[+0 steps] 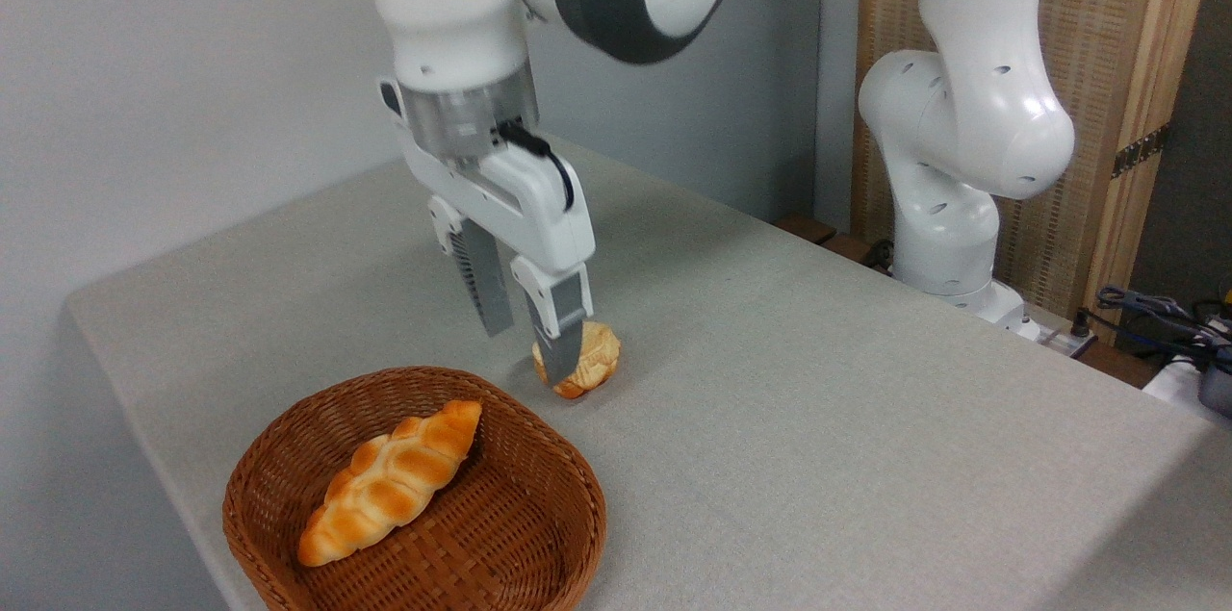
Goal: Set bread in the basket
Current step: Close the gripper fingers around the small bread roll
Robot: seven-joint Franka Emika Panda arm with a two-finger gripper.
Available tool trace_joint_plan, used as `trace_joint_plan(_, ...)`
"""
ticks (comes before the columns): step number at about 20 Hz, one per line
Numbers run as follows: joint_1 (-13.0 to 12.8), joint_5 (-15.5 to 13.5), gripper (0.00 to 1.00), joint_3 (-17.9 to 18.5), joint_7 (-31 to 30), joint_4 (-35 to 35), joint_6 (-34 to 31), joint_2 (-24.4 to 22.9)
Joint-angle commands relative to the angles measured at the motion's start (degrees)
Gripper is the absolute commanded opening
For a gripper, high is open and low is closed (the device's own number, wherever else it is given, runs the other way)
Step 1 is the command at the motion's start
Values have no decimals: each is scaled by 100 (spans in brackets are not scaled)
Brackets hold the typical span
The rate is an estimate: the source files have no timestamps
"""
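The small bread bun needs to go into the basket [539, 534]. My gripper next needs to grab the bun by its lumpy rounded body [591, 357].
A small lumpy golden-tan bun [593, 357], the bread, lies on the grey table just beyond the brown wicker basket [539, 534]. My gripper [526, 343] hangs over the table at the bun's left side, fingers pointing down and open with nothing between them. The nearer finger [560, 330] stands in front of the bun and hides its left part; the other finger [484, 282] is farther left. I cannot tell whether the near finger touches the bun.
A long braided orange-brown loaf [390, 481] lies inside the basket. The arm's white base [948, 236] stands at the table's far right edge, with cables [1155, 308] and a wooden panel behind it. A wall runs behind the table on the left.
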Motion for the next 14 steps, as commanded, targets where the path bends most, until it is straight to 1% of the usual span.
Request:
trace_joint_plan(1,-142,-82,100,44,23,-603,-46,-202)
trace_joint_plan(3,-256,-82,100,44,14,-831,-46,-307)
trace_joint_plan(6,-511,-82,100,44,-3,-990,-46,-334)
trace_joint_plan(11,-827,-91,100,44,-12,-1043,-54,-282)
trace_joint_plan(14,-941,-82,100,44,5,-1078,-46,-168)
